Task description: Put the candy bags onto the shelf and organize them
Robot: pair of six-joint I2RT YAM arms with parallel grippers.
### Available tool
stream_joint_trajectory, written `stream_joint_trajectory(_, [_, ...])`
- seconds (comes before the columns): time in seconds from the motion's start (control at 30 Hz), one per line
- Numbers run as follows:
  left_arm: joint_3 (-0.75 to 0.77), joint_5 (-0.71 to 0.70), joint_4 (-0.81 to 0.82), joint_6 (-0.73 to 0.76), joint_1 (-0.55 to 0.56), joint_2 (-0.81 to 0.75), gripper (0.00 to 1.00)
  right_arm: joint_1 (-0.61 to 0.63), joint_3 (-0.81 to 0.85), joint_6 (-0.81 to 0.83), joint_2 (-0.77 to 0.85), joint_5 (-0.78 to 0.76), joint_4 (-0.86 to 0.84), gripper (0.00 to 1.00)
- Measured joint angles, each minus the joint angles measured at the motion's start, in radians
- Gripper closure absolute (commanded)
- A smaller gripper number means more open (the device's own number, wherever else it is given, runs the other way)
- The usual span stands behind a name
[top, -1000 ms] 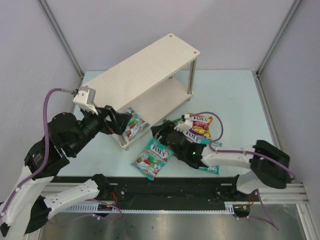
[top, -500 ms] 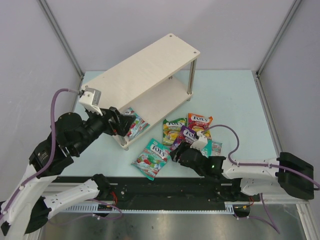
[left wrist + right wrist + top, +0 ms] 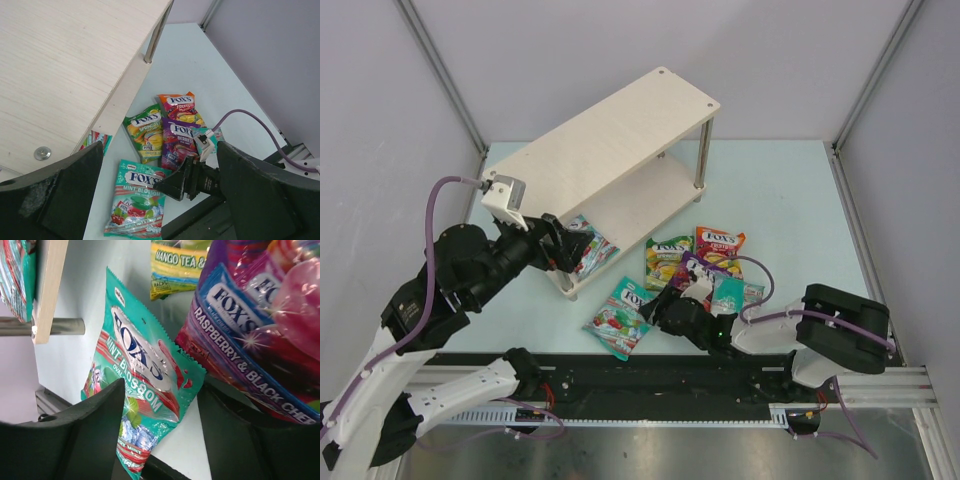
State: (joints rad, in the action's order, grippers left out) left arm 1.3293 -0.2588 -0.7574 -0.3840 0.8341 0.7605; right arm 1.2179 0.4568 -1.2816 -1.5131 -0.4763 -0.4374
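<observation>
The teal mint bag's edge (image 3: pixel 173 394) is between my right gripper's fingers and the purple bag (image 3: pixel 255 325) is outside, so it is time to close now and catch that edge.
The shelf (image 3: pixel 610 140) stands at the back left, and one teal candy bag (image 3: pixel 588 246) lies on its lower board. On the table lie a teal bag (image 3: pixel 623 316), a green-yellow one (image 3: pixel 667 262), a purple one (image 3: pixel 696 270), a red-orange one (image 3: pixel 718 244) and another teal one (image 3: pixel 735 293). My right gripper (image 3: pixel 658 305) is open, low at the right edge of the teal mint bag (image 3: pixel 145 375), its right finger by the purple bag (image 3: pixel 255 325). My left gripper (image 3: pixel 565 252) hangs open and empty at the shelf's near corner (image 3: pixel 65 65).
A metal corner post (image 3: pixel 50 326) and the lower board's edge (image 3: pixel 50 285) stand just left of the teal bag. The table's front rail (image 3: pixel 650 385) runs close behind the right gripper. Grey walls enclose the table on both sides.
My right gripper pulled back off the bag pile, uncovering the green-yellow and purple bags, then came down to the teal bag. The left arm shifted slightly toward the shelf.
</observation>
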Motion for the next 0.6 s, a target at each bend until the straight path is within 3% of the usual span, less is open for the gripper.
stream_joint_trajectory(0.03, [0.0,0.0,0.0,0.0,0.0,0.0,0.0,0.0,0.0,0.001,-0.012,0.006,-0.02,0.58])
stream_joint_trajectory(0.07, [0.0,0.0,0.0,0.0,0.0,0.0,0.01,0.0,0.0,0.004,-0.021,0.012,-0.032,0.67])
stream_joint_trajectory(0.1, [0.0,0.0,0.0,0.0,0.0,0.0,0.01,0.0,0.0,0.011,-0.028,0.017,-0.039,0.85])
stream_joint_trajectory(0.17, [0.0,0.0,0.0,0.0,0.0,0.0,0.0,-0.001,-0.002,0.029,-0.036,0.022,-0.048,1.0])
stream_joint_trajectory(0.27, [0.0,0.0,0.0,0.0,0.0,0.002,0.01,0.003,-0.003,0.063,-0.018,0.02,-0.048,1.0])
stream_joint_trajectory(0.4, [0.0,0.005,0.006,0.0,0.0,0.012,0.01,0.016,-0.01,0.15,0.151,-0.007,0.027,1.0])
stream_joint_trajectory(0.6, [0.035,0.064,0.037,0.018,0.0,0.085,0.01,-0.05,-0.01,0.386,0.613,0.023,0.195,1.0])
